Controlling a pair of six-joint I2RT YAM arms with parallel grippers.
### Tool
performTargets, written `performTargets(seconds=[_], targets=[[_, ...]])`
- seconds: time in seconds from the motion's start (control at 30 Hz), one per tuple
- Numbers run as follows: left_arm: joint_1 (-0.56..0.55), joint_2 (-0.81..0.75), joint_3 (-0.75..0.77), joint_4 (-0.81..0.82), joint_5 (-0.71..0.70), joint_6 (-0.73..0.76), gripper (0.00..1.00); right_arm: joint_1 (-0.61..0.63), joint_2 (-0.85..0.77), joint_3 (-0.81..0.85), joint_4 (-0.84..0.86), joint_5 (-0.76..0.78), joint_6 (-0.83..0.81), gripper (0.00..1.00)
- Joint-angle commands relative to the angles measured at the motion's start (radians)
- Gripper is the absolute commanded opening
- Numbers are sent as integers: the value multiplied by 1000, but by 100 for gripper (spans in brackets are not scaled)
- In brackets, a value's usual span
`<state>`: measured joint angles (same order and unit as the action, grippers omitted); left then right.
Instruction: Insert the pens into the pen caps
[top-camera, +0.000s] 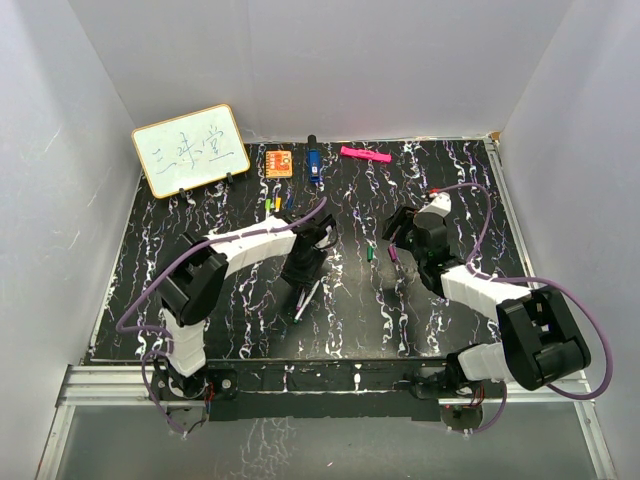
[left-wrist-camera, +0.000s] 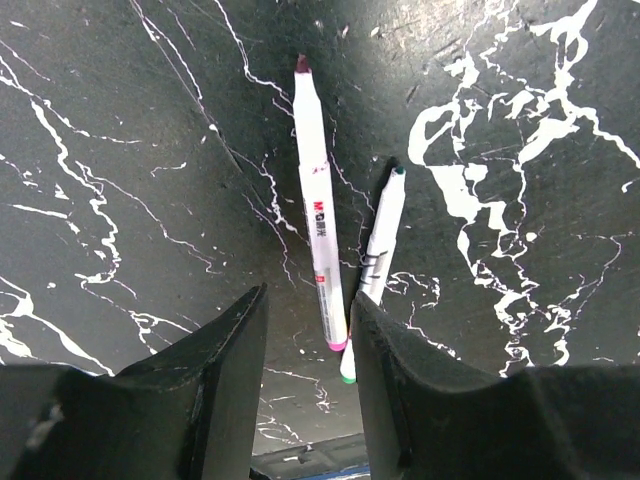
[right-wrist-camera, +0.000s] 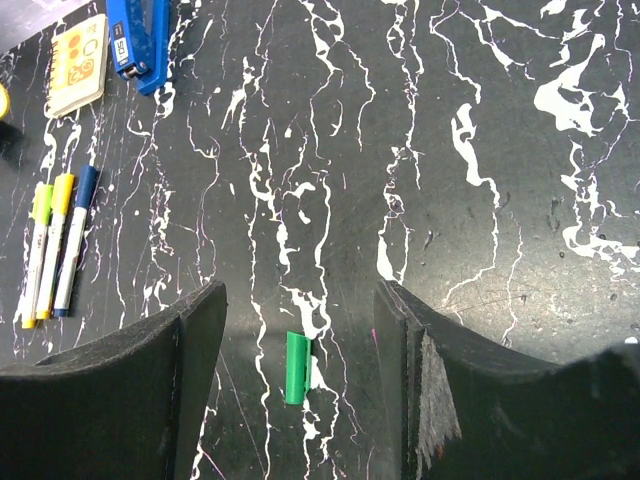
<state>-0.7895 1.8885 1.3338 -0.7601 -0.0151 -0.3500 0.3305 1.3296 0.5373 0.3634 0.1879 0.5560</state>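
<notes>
The left gripper grabs the magenta-tipped pen (left-wrist-camera: 318, 215) next by its white body toward the pen's rear end (left-wrist-camera: 327, 287). The pen's tip stays free to go into the magenta cap.
Two uncapped white pens lie side by side on the black marbled table. The magenta-tipped pen (left-wrist-camera: 318, 215) and the green-tipped pen (left-wrist-camera: 378, 240) both have their rear ends reaching between the fingers of my left gripper (left-wrist-camera: 308, 296). That gripper is open and hovers just over them, gripping neither. In the top view it is my left gripper (top-camera: 302, 288) at mid-table. A green pen cap (right-wrist-camera: 297, 368) lies flat between the fingers of my open right gripper (right-wrist-camera: 300, 288), touching neither. From above, the green pen cap (top-camera: 371, 254) sits beside a magenta pen cap (top-camera: 393, 257) under my right gripper (top-camera: 402, 238).
Three capped pens (right-wrist-camera: 55, 250) lie together at the left of the right wrist view, with lime, yellow and dark blue caps. At the back are an orange spiral notebook (top-camera: 279, 162), a blue stapler (top-camera: 313, 165), a pink bar (top-camera: 365, 154) and a small whiteboard (top-camera: 190, 150).
</notes>
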Motion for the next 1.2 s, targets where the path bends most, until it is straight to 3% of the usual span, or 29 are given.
performTargets(seconds=[0.0,0.7,0.9,1.17], targets=[[-5,14,38,-29,-14,-2,37,-8,-32,-12,55,-3,7,59],[-5,135,98,-64,-47,52,35,-10,-35,-31,78,-18,22,59],[-5,176,120,-84,-131,81,31,-12,-30,-36,91,-34,25,58],[-4,205,119,-50,-106,76,26,-13,-26,-39,97,-35,28,58]])
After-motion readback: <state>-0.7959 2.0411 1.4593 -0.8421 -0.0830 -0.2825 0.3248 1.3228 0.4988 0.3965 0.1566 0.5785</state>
